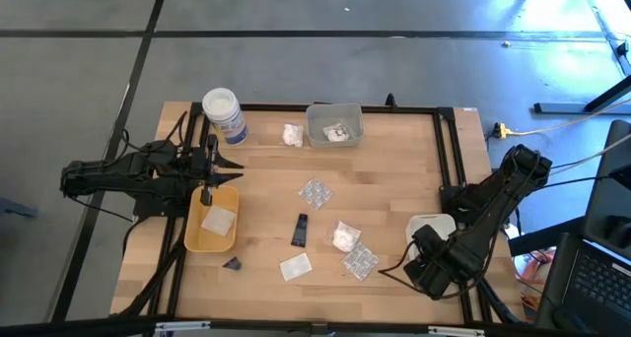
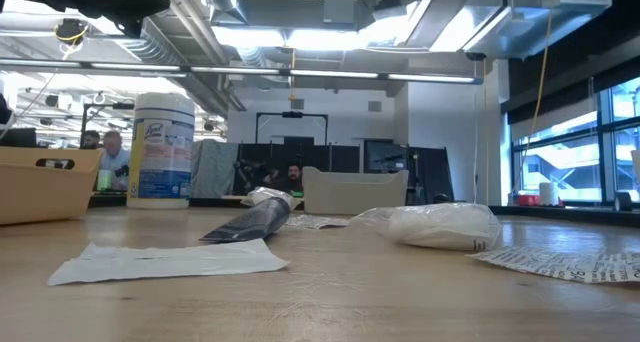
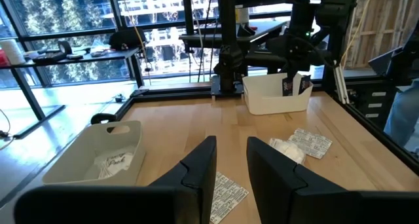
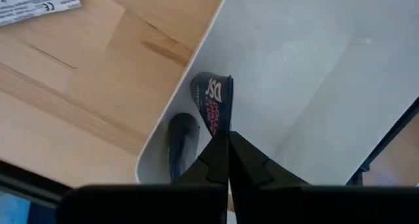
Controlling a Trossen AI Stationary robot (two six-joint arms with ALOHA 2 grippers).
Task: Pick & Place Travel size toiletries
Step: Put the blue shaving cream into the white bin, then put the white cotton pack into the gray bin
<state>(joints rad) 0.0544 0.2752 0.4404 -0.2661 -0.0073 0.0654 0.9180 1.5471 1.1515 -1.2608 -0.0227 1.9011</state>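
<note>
The dark wedge-shaped tube [image 4: 213,101] hangs low beside another on the white tray's bottom and would settle there, so it is time for my right gripper to open now.
My right gripper [image 4: 228,137] is shut on a small dark tube [image 4: 213,101] over the white tray [image 4: 308,73] at the table's right edge. Loose toiletries lie on the wood: a white lumpy packet [image 1: 344,236], two flat printed bandage packets [image 1: 315,192] [image 1: 361,262], a flat white sachet [image 1: 295,267], two dark tubes [image 1: 232,263] and another white packet [image 1: 293,134]. My left gripper [image 3: 230,160] hovers open at the left, above the yellow tray [image 1: 197,240], and holds nothing. My right gripper pinches the dark tube by its upper end [image 4: 220,127] between the two fingertips. The fingers come from above, pointing down. The tube hangs below them inside the white tray, close to its rounded wall; whether it touches the tray floor I cannot tell.
A big white jar with a blue label [image 1: 224,115] stands at the far left. A grey tray [image 1: 334,123] with a packet inside sits at the far middle. The yellow tray holds a white sachet [image 1: 219,220]. A black frame [image 1: 449,150] borders the table.
</note>
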